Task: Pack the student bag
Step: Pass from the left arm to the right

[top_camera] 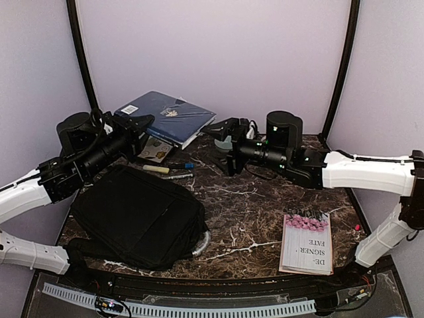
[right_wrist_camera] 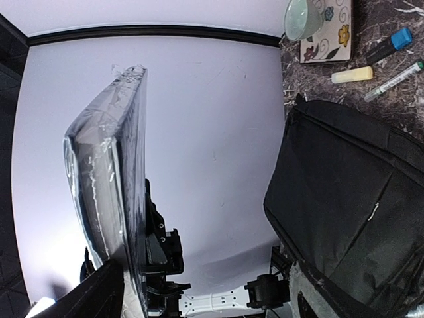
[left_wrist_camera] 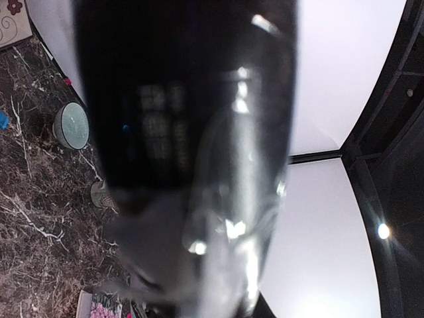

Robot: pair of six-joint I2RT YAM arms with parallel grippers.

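Next, my right gripper grabs the dark blue book [top_camera: 165,114] by its pale page edge [top_camera: 195,137], so the barcode end stays free to enter the bag.
A black backpack [top_camera: 136,215] lies flat at the front left of the marble table; it also shows in the right wrist view [right_wrist_camera: 351,199]. My left gripper [top_camera: 141,123] is shut on a dark blue plastic-wrapped book [top_camera: 165,114] and holds it in the air at the back. In the left wrist view the book [left_wrist_camera: 185,132] fills the middle of the frame and hides the fingers. In the right wrist view the book [right_wrist_camera: 106,192] stands edge-on. My right gripper [top_camera: 222,132] is open and empty just beside the book's right edge; it also shows in its own view [right_wrist_camera: 205,291].
A pink-flowered paperback [top_camera: 306,242] lies at the front right. Behind the backpack lie a flowered card [top_camera: 156,149], a yellow highlighter [top_camera: 157,169], a pen [top_camera: 177,175] and a blue-capped marker [top_camera: 187,165]. A mint bowl [right_wrist_camera: 303,16] sits near the card.
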